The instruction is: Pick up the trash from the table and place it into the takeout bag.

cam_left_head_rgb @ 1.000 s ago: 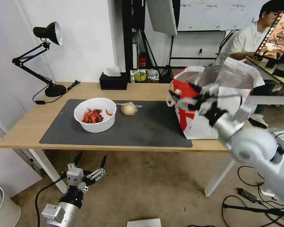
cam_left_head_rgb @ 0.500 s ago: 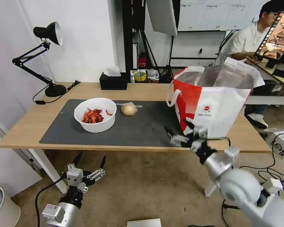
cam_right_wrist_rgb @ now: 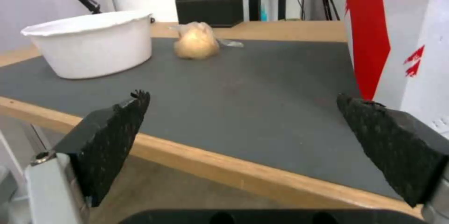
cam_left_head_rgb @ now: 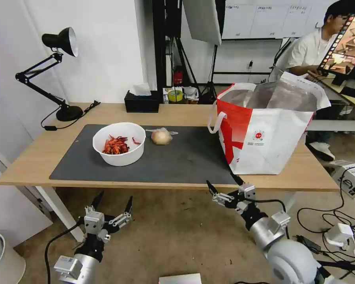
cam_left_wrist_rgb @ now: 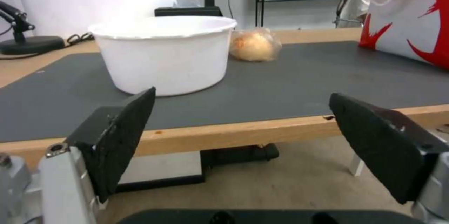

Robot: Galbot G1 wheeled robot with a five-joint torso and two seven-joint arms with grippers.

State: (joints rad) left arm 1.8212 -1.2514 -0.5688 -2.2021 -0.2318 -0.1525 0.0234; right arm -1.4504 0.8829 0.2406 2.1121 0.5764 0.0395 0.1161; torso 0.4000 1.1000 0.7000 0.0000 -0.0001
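I will grab the plastic-wrapped ball by its round body [cam_left_head_rgb: 161, 137] with my right gripper next, so this trash can go into the takeout bag [cam_left_head_rgb: 264, 134].
A white bowl [cam_left_head_rgb: 119, 143] [cam_left_wrist_rgb: 163, 54] [cam_right_wrist_rgb: 91, 47] of red crayfish shells stands on the dark mat [cam_left_head_rgb: 177, 161] of the light-wood table [cam_left_head_rgb: 35, 161]. Beside it lies a beige plastic-wrapped ball [cam_left_head_rgb: 161, 137] [cam_left_wrist_rgb: 253, 45] [cam_right_wrist_rgb: 195, 41]. The white and red takeout bag [cam_left_head_rgb: 264, 134] [cam_left_wrist_rgb: 411, 24] [cam_right_wrist_rgb: 402, 41] stands open at the mat's right end. My left gripper [cam_left_head_rgb: 111, 200] [cam_left_wrist_rgb: 241, 129] hangs open below the table's front edge, empty. My right gripper [cam_left_head_rgb: 224, 184] [cam_right_wrist_rgb: 243, 129] is open and empty, just below the front edge near the bag.
A black tissue box [cam_left_head_rgb: 142, 102] [cam_right_wrist_rgb: 215, 9] sits at the table's back edge and a black desk lamp [cam_left_head_rgb: 55, 71] at the back left. Cables and a small box [cam_left_head_rgb: 353, 179] lie on the floor to the right. A white bin [cam_left_head_rgb: 0, 256] stands lower left.
My right arm has swung down from in front of the bag to below the table's front edge, still open. The left arm, bowl, ball and bag have not moved.
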